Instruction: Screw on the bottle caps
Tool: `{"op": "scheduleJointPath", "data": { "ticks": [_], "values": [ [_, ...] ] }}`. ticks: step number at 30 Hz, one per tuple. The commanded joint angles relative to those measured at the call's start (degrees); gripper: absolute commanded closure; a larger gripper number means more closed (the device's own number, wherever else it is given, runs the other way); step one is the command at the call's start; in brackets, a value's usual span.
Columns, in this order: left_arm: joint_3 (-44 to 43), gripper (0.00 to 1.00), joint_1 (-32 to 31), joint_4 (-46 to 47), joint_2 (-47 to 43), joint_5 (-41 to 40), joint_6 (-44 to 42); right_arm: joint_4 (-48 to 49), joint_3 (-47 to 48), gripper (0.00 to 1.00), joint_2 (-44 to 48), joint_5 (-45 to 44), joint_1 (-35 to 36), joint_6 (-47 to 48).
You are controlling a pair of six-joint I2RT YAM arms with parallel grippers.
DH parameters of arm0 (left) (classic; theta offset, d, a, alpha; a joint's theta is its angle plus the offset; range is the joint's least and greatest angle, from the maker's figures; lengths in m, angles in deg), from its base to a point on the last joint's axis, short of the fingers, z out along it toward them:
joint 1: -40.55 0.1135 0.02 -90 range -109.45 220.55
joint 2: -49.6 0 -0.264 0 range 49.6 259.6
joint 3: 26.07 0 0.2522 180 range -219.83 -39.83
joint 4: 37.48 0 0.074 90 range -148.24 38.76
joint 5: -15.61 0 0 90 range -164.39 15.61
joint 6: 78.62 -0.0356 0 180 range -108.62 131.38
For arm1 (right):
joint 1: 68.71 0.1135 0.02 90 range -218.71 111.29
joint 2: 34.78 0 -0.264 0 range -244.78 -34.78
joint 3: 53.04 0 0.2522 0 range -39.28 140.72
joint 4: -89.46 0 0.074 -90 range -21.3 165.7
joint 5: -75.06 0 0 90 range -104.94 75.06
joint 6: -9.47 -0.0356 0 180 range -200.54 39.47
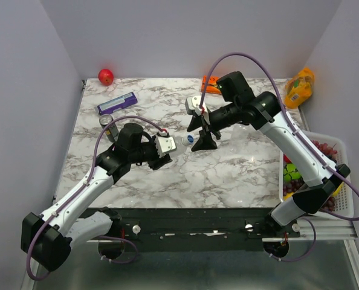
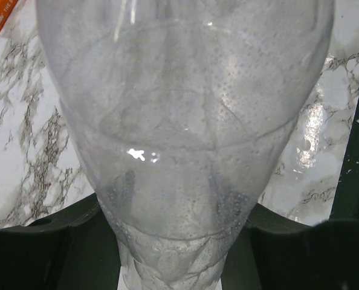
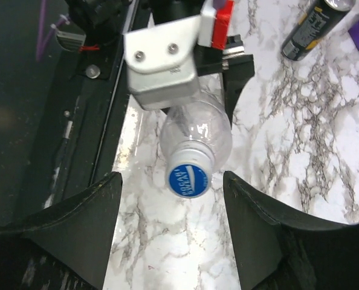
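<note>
The blue cap is already on, and the bottle needs to be set upright. My right gripper should next grab the blue cap by its opposite sides, facing its top.
My left gripper (image 1: 162, 148) is shut on a clear plastic bottle (image 1: 181, 142) and holds it lying level above the marble table, neck toward the right arm. The bottle fills the left wrist view (image 2: 185, 121), between the left gripper's dark fingers (image 2: 46, 254). A blue cap with a whitish mark (image 3: 189, 179) sits on the bottle's neck (image 3: 194, 130); the cap also shows in the top view (image 1: 190, 140). My right gripper (image 3: 172, 181) is open, its fingers either side of the cap and clear of it; it also shows in the top view (image 1: 202, 138). No other bottles or caps are in view.
A dark drink can (image 1: 110, 125) and a purple box (image 1: 117, 103) lie left of the bottle. A red apple (image 1: 106, 76) sits at the back left, an orange packet (image 1: 211, 84) and an orange pouch (image 1: 300, 86) at the back. A white basket (image 1: 342, 181) of fruit stands right.
</note>
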State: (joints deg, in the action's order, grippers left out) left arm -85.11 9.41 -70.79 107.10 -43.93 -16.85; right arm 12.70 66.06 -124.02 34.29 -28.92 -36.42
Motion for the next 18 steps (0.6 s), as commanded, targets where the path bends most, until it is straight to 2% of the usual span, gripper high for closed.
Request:
{"op": "scheduleJointPath", "data": {
  "ticks": [1, 3, 6, 7, 12, 18],
  "values": [
    [-1.5, 1.0, 0.0, -0.6, 0.1, 3.9, 0.4, 5.5, -0.6, 0.26, -0.6, -4.3, 0.7, 0.2],
    [-1.4, 1.0, 0.0, -0.6, -0.2, 4.0, 0.4, 6.0, -0.1, 0.27, -1.3, -4.7, 0.7, 0.0],
    [-1.5, 1.0, 0.0, -0.3, -0.3, 3.9, 0.8, 6.0, 0.4, 0.34, -2.0, -4.7, 0.7, -0.3],
    [-1.4, 1.0, 0.0, -0.1, -0.4, 3.9, 1.1, 5.8, 0.5, 0.39, -2.2, -4.6, 0.8, -0.4],
    [-1.0, 1.0, 0.0, 2.1, -0.5, 3.5, 3.4, 5.3, 0.3, 0.5, -2.7, -4.0, 0.8, -1.1],
    [-0.9, 1.0, 0.0, 4.3, -0.4, 2.3, 6.0, 5.3, -0.1, 0.69, -3.4, -3.8, 0.8, -6.8]
  ]
}}
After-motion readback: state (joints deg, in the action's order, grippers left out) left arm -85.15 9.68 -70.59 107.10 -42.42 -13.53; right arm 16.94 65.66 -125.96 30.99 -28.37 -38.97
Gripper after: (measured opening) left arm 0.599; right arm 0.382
